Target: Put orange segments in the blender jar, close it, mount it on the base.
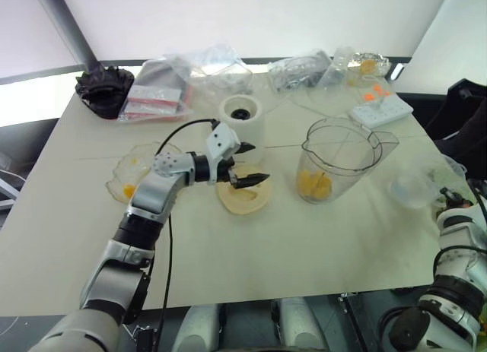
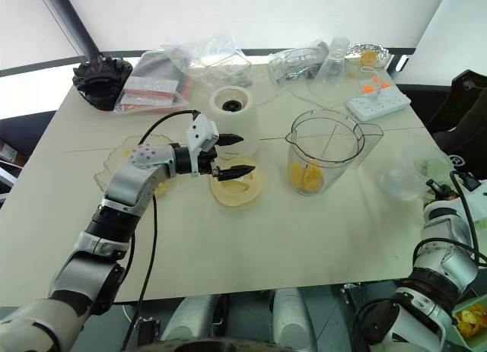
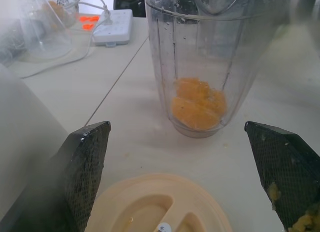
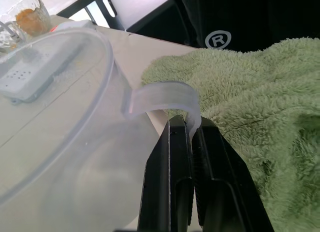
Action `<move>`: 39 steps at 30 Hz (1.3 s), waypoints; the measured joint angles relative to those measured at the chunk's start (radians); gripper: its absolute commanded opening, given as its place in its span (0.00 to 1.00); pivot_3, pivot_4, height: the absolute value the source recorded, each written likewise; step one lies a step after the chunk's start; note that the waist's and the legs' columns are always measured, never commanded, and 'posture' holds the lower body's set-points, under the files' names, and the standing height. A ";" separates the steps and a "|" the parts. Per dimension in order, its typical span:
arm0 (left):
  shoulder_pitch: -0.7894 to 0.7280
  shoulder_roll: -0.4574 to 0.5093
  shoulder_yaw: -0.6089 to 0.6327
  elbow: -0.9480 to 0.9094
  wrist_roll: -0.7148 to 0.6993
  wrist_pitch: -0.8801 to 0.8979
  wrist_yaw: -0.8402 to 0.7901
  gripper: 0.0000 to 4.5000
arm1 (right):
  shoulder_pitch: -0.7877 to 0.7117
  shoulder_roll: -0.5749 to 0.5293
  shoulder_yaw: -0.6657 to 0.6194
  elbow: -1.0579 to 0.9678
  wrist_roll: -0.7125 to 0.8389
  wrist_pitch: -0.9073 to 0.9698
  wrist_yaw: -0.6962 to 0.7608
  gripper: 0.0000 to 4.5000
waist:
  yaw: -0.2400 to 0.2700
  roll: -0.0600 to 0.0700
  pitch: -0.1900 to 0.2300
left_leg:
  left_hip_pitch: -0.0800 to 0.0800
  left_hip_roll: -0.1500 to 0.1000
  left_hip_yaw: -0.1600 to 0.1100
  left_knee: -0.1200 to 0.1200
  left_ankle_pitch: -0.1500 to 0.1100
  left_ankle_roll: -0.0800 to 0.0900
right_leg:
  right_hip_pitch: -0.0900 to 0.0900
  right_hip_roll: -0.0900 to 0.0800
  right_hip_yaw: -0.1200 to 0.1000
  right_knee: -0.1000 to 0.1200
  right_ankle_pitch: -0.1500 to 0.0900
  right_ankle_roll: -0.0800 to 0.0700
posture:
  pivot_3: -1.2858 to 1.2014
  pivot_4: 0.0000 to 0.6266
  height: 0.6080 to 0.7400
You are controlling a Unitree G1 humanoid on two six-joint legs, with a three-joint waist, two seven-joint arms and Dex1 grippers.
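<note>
I will next grab the round lid with my left gripper by its narrow top, between its hollows, because the lid is wider than my fingers spread.
The blender jar stands upright and lidless right of the table's centre, with orange segments in its bottom. More orange pieces lie in a wavy glass bowl at the left. The white base stands behind a cream round lid. My left gripper hovers open just above the lid, pointing at the jar, with nothing between its fingers. At the table's right edge, my right gripper is shut on the thin handle of a small clear plastic cup.
A white power strip, plastic bags, a black object and small glass containers line the back of the table. A green towel lies beside the right gripper, on the table at its right edge.
</note>
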State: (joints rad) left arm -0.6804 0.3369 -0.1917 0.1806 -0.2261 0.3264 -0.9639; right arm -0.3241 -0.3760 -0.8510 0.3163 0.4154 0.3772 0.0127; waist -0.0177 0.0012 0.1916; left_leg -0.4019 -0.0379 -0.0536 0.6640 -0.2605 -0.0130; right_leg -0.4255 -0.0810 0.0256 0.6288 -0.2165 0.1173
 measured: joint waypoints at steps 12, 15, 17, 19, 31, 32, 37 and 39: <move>-0.001 -0.003 -0.018 0.000 0.000 -0.001 0.000 1.00 | 0.073 -0.014 0.075 -0.019 0.002 0.010 -0.018 0.99 | -0.004 0.000 0.000 | 0.002 0.000 0.000 0.000 0.000 0.000 | 0.001 0.000 0.001 0.000 0.000 0.000 | 0.52 0.24 1.00; -0.001 -0.007 -0.023 0.000 0.001 -0.001 0.002 1.00 | 0.118 -0.016 0.100 -0.085 0.000 0.022 -0.023 0.99 | -0.001 0.000 0.000 | 0.002 0.000 0.000 0.000 0.000 0.000 | 0.001 0.000 0.001 0.000 0.000 0.000 | 0.52 0.24 1.00; 0.000 -0.004 -0.024 0.000 0.001 -0.002 0.003 1.00 | 0.171 -0.016 0.101 -0.145 0.002 0.034 -0.024 0.99 | 0.004 0.000 0.000 | 0.001 0.000 -0.001 0.000 0.000 0.000 | 0.001 0.000 0.001 0.000 0.000 0.000 | 0.52 0.24 1.00; 0.000 -0.002 -0.023 0.000 0.001 -0.004 0.003 1.00 | 0.228 -0.015 0.100 -0.213 0.007 0.057 -0.024 0.99 | 0.006 0.000 0.000 | 0.001 0.000 -0.001 0.000 0.000 0.000 | 0.001 0.000 0.001 0.000 0.000 0.000 | 0.52 0.24 1.00; -0.161 0.089 -0.037 0.267 0.048 -0.171 -0.201 1.00 | 0.631 -0.126 0.015 -0.778 0.301 0.427 0.128 0.99 | 0.006 0.000 0.000 | 0.000 0.000 -0.002 0.000 0.000 0.000 | 0.002 0.000 0.000 -0.002 -0.003 -0.002 | 0.52 0.24 1.00; -0.191 0.089 -0.043 0.317 0.054 -0.196 -0.235 1.00 | 0.661 -0.163 -0.008 -0.831 0.338 0.450 0.159 0.99 | 0.009 0.000 0.000 | 0.000 0.000 -0.003 0.000 0.000 0.000 | 0.002 0.000 -0.001 -0.002 -0.004 -0.001 | 0.52 0.24 1.00; -0.309 0.046 -0.069 0.597 0.110 -0.342 -0.340 0.80 | 0.764 -0.237 -0.070 -1.002 0.467 0.515 0.246 1.00 | 0.026 -0.004 0.000 | -0.004 0.000 -0.005 0.000 0.000 0.000 | 0.002 0.001 -0.006 -0.008 -0.003 0.001 | 0.52 0.24 1.00; -0.347 0.008 -0.069 0.719 0.131 -0.405 -0.357 0.58 | 0.769 -0.246 -0.077 -1.038 0.506 0.537 0.237 1.00 | 0.031 -0.004 0.000 | -0.005 0.000 -0.005 0.000 0.000 0.000 | 0.002 0.000 -0.006 -0.009 -0.003 0.001 | 0.52 0.24 1.00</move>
State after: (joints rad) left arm -1.0278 0.3447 -0.2607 0.8999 -0.0954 -0.0789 -1.3205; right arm 0.4450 -0.6222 -0.9277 -0.7213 0.9209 0.9146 0.2493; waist 0.0130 -0.0029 0.1920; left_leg -0.4074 -0.0379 -0.0583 0.6643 -0.2608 -0.0127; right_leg -0.4234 -0.0815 0.0195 0.6195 -0.2191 0.1184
